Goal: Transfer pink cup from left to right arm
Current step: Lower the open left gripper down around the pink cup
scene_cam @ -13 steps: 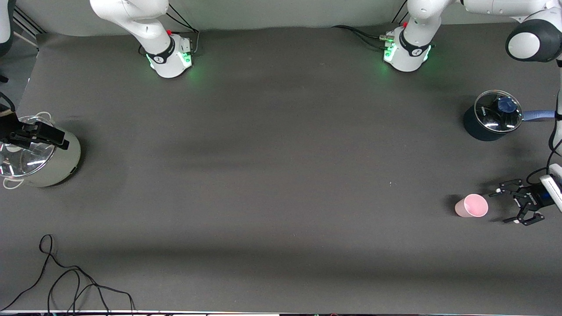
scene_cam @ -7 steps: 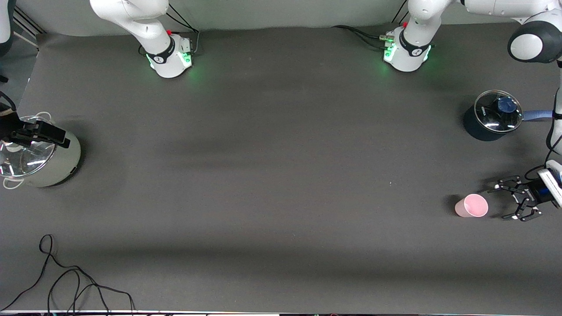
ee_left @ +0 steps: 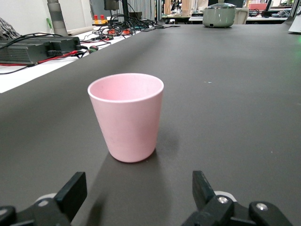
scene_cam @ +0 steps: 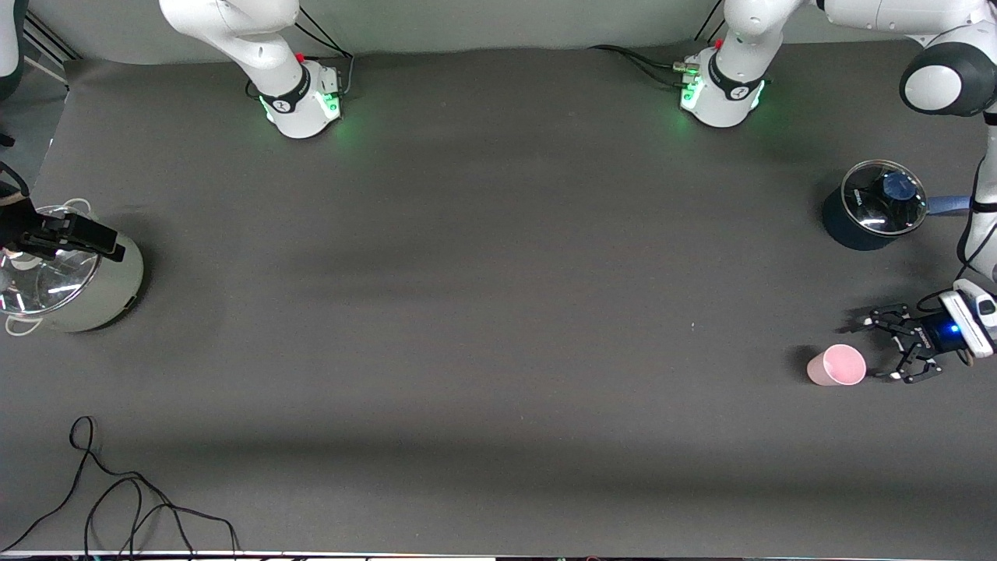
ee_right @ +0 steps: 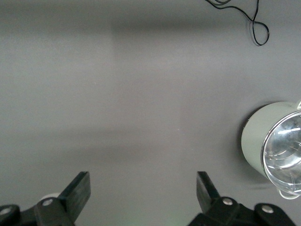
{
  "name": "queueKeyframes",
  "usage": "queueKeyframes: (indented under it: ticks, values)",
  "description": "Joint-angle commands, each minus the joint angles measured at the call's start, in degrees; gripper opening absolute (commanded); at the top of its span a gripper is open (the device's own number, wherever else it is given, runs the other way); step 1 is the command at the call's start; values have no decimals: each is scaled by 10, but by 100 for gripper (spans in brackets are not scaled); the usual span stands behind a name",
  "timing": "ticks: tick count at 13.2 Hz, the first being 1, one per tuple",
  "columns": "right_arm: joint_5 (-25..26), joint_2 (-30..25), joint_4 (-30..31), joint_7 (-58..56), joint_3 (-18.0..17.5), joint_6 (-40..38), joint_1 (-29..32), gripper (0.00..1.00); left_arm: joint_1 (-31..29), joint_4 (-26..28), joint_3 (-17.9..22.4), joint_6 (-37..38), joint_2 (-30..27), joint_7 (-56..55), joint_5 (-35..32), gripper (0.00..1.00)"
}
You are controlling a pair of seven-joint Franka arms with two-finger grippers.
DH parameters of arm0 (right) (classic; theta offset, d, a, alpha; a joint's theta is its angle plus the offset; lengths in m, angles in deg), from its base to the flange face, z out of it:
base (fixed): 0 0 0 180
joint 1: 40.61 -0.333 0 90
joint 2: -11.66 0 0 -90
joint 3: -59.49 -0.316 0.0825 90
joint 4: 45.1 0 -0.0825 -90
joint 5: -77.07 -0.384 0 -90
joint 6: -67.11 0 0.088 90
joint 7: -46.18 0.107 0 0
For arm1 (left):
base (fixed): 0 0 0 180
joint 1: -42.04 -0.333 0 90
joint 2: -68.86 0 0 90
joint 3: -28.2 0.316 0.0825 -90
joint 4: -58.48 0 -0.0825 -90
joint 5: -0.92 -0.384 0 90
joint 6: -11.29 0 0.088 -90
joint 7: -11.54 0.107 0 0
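My left gripper grabs the pink cup's lower body (ee_left: 128, 139) next, leaving the cup's rim free for the handover to my right arm.
The pink cup (scene_cam: 836, 365) stands upright on the dark table near the left arm's end. It shows close up in the left wrist view (ee_left: 126, 117). My left gripper (scene_cam: 878, 349) is open and low beside the cup, on the side toward the left arm's end, with its jaws facing the cup. In its wrist view the left gripper (ee_left: 137, 188) has the cup just ahead of both fingertips, touching neither. My right gripper (scene_cam: 78, 238) is open and empty, held up over the grey-green pot; in its wrist view the right gripper (ee_right: 141, 188) looks down on the table, with the pot at the edge.
A grey-green pot (scene_cam: 101, 288) with a glass lid stands at the right arm's end, also in the right wrist view (ee_right: 263, 136). A dark pot (scene_cam: 857, 218) with a glass lid stands farther from the front camera than the cup. A black cable (scene_cam: 117, 499) lies near the front edge.
My left gripper has moved closer to the pink cup and lined its open jaws up with it. The cup and the right arm have stayed in place.
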Motion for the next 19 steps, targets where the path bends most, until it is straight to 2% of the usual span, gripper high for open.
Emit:
queueKeyframes:
  ticks: [1, 10, 12, 19]
  values:
    - [-9, -2, -7, -13, 2, -9, 1, 100, -8, 6, -4, 7, 4, 21, 10, 100]
    - [-9, -2, -7, -13, 2, -9, 2, 100, 2, 21, -6, 3, 13, 26, 32, 100]
    - [-9, -2, -7, -13, 2, -9, 1, 100, 5, 30, -16, -3, 13, 26, 43, 100]
    - [-9, -2, -7, -13, 2, -9, 1, 100, 33, 41, -18, -23, 13, 29, 70, 100]
